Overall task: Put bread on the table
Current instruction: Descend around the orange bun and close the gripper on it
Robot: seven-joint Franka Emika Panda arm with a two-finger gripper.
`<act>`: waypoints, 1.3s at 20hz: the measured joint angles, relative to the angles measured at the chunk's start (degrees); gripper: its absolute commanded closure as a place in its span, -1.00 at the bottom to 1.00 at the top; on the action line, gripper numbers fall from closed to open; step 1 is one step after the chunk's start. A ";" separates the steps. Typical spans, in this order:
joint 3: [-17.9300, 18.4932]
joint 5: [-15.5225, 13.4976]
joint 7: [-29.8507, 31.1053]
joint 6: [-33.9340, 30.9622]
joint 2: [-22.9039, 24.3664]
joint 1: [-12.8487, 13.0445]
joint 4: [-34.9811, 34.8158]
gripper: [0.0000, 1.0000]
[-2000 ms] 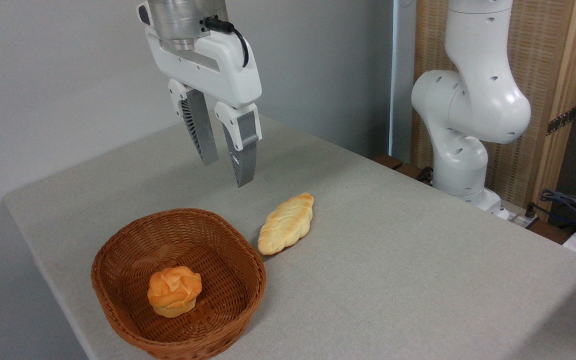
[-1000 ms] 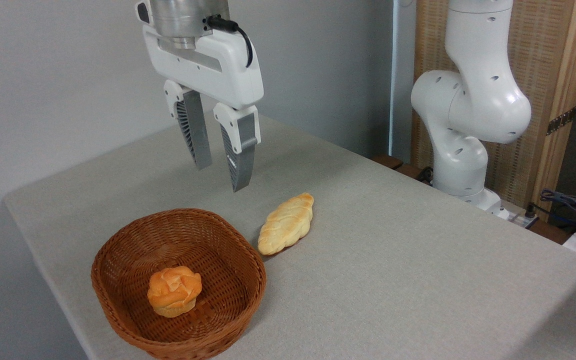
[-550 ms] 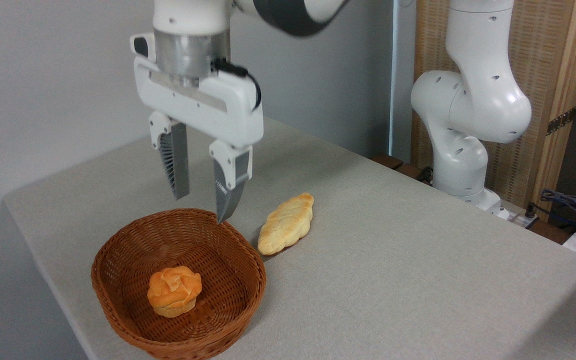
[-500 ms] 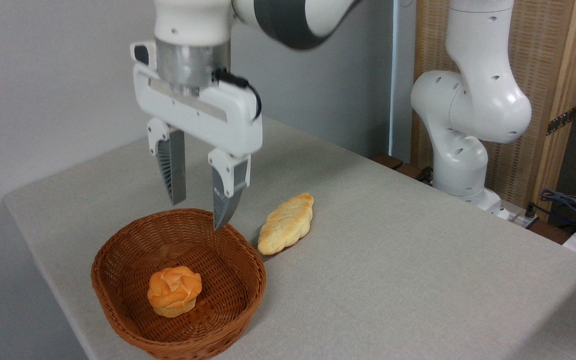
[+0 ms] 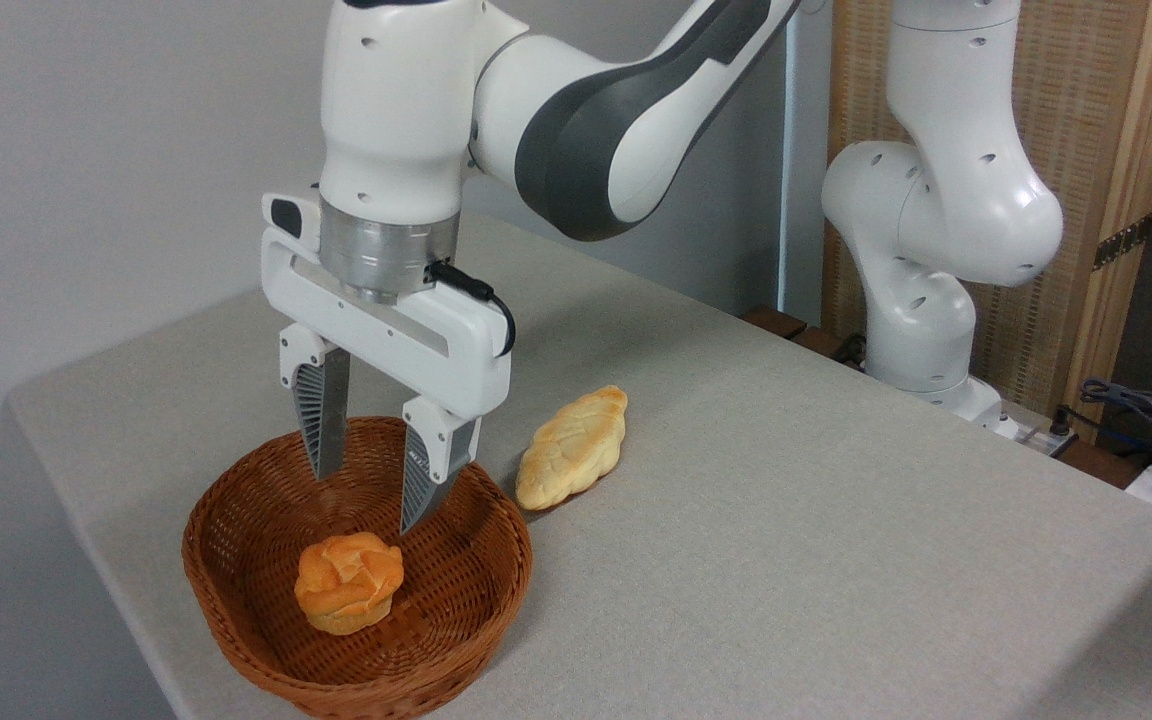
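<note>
The bread from the wicker basket [image 5: 476, 590] needs to go on the tabletop next, so my gripper should grab it by its swirled orange top [image 5: 350, 569].
The bread [image 5: 348, 582], a small round orange-golden bun with a swirled top, lies on the floor of a brown wicker basket [image 5: 476, 590] at the front left of the grey table [image 5: 786, 560]. My gripper [image 5: 364, 502] points down at a slight tilt inside the basket's rim, just above and slightly behind the bread. Its two fingers stand apart, open, with nothing between them. One fingertip [image 5: 410, 520] is close over the bun's top right, not touching it as far as I can tell.
A longer pale-yellow braided loaf [image 5: 573, 446] lies on the table just right of the basket. The arm's white base [image 5: 926, 300] stands at the back right, with cables [image 5: 1136, 410] beyond it. A wall runs behind the table's left edge.
The gripper has come down and moved toward the front left, from well above the table behind the basket to inside the basket over the bread. Its fingers stayed open. Bread and loaf have not moved.
</note>
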State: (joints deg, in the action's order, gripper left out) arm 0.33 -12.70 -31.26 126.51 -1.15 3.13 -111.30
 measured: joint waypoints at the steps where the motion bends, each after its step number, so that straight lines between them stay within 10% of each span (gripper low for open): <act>1: 0.00 0.00 0.00 0.46 -0.16 0.00 -0.04 -1.00; 26: -2.31 0.96 -0.12 11.18 -6.82 0.03 -2.34 -0.95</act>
State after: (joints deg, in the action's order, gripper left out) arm -1.99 -11.74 -31.39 137.69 -7.97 3.16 -113.63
